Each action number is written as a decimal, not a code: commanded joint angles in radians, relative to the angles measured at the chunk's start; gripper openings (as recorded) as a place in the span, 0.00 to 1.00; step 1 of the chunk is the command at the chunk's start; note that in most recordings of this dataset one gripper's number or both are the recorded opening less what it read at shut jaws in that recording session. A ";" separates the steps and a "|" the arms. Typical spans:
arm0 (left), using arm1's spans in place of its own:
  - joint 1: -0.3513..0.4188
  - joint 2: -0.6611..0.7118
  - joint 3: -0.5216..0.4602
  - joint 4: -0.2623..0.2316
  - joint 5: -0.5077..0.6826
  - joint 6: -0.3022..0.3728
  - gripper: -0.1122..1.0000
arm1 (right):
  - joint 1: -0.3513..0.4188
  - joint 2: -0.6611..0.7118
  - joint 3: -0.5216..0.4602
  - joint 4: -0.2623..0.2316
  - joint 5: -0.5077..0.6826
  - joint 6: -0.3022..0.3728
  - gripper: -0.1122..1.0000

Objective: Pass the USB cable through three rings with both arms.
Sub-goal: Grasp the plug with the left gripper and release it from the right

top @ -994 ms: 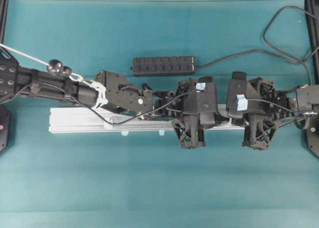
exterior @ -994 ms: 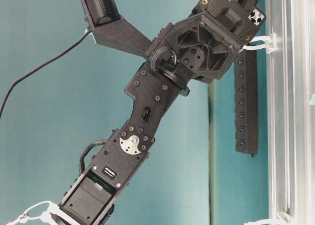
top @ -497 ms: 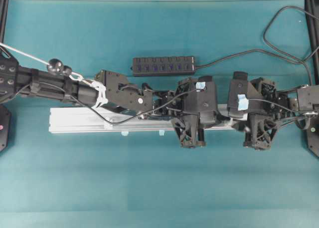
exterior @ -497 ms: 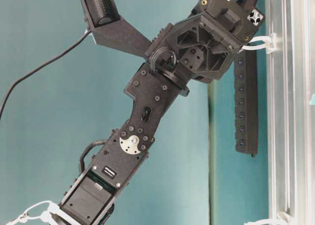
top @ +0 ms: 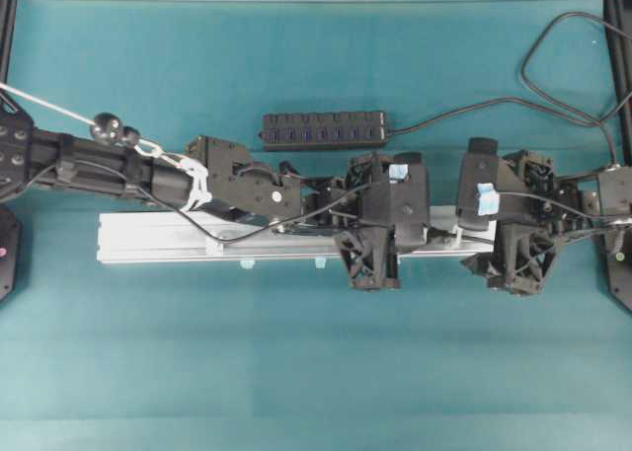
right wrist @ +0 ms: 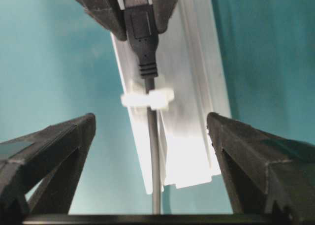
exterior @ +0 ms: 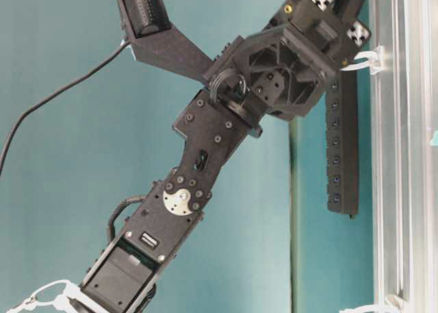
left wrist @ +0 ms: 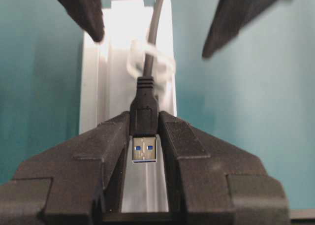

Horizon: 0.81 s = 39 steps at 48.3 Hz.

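Observation:
The front of the black plug (right wrist: 141, 30) is covered by my left gripper, so my right gripper should grab the plug by its ribbed rear end (right wrist: 147, 69) next.
My left gripper (left wrist: 144, 114) is shut on the black plug (left wrist: 144, 117) of the USB cable, with the silver tip (left wrist: 144, 148) pointing back between the fingers. The cable (left wrist: 153, 33) runs from the plug through a whitish ring (left wrist: 147, 62) on the silver rail (left wrist: 93, 87). In the right wrist view the same plug (right wrist: 141, 30) and ring (right wrist: 147, 99) show, with the cable (right wrist: 154, 161) running on below the ring. My right gripper (right wrist: 152, 136) is open and empty, its fingers (right wrist: 54, 151) straddling the rail end. Overhead, both grippers meet near the rail's right end (top: 456, 236).
A black multi-port hub (top: 324, 128) lies behind the rail, its cable (top: 553, 76) looping to the back right. The table-level view shows my left arm (exterior: 205, 155), two rings (exterior: 363, 59) (exterior: 369, 307) on the rail (exterior: 404, 190), and the hub (exterior: 342, 155). Pale-blue tape tabs (top: 247, 263) sit by the rail's front.
My right gripper has drawn back a little to the right along the rail. My left gripper has stayed shut on the plug and shifted only slightly.

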 commanded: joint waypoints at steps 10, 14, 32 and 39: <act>0.011 -0.048 0.000 0.002 0.011 0.018 0.32 | -0.002 -0.021 -0.035 -0.005 -0.002 0.009 0.80; 0.009 -0.052 0.000 0.002 0.012 0.018 0.32 | -0.002 -0.014 -0.044 -0.005 -0.008 0.008 0.80; 0.009 -0.084 0.012 0.002 0.012 0.018 0.32 | -0.005 0.035 -0.092 -0.043 -0.021 0.003 0.79; 0.009 -0.098 0.023 0.002 0.012 0.018 0.32 | -0.014 0.055 -0.109 -0.049 -0.021 0.002 0.79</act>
